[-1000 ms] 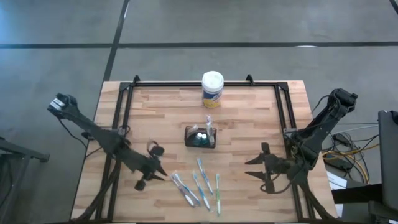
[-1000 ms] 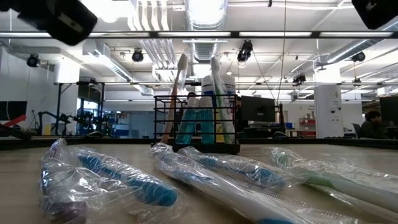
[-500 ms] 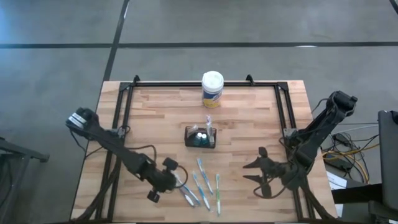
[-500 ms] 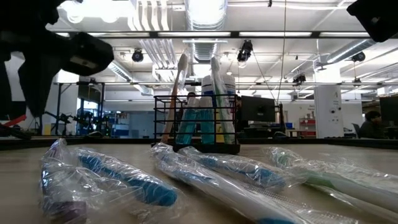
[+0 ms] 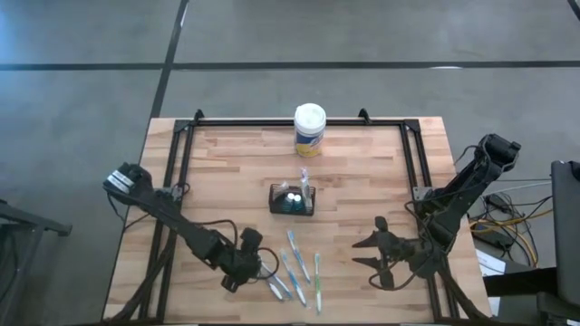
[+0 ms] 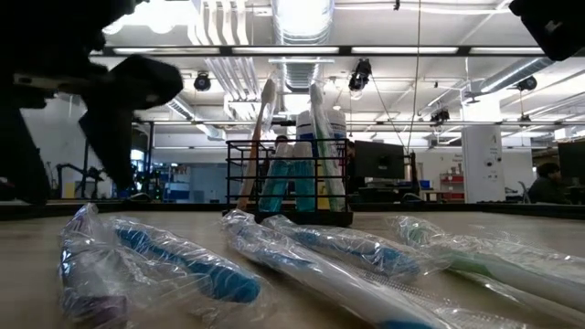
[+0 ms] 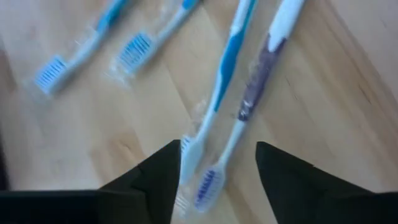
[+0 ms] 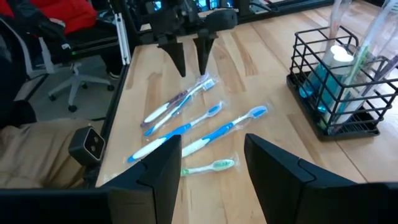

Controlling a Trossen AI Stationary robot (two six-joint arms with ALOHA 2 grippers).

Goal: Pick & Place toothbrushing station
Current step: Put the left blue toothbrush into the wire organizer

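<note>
The blue-and-white toothbrush has its head (image 7: pixel 191 155) between my fingers together with the purple-and-white toothbrush (image 7: pixel 254 90), so my left gripper should first move toward the blue-and-white toothbrush's grip, then close on that toothbrush.
The black wire-mesh caddy (image 5: pixel 292 200) (image 8: pixel 336 93) stands mid-table with upright toothbrushes and two white-capped tubes in it. Several wrapped toothbrushes (image 5: pixel 294 265) (image 8: pixel 186 127) lie flat on the wood nearer the front edge. My left gripper (image 5: pixel 256 265) (image 7: pixel 217 177) is open and points steeply down. Its fingers stand on either side of the heads of the two leftmost brushes, a blue-and-white one (image 7: pixel 221 81) and a purple-and-white one (image 7: pixel 255 93). My right gripper (image 5: pixel 361 254) (image 8: pixel 214 155) hovers open to the right of the brushes.
A white-lidded canister with a yellow label (image 5: pixel 310 129) stands at the far edge, behind the caddy. A black frame (image 5: pixel 181 145) runs along the table's sides and back. Bare wood (image 5: pixel 362 172) lies to the right of the caddy.
My left gripper has swung toward the table's right and near edges and come down over the heads of the leftmost toothbrushes, tipping to point more steeply down. Its fingers now stand wider apart. The toothbrushes and caddy have not moved.
</note>
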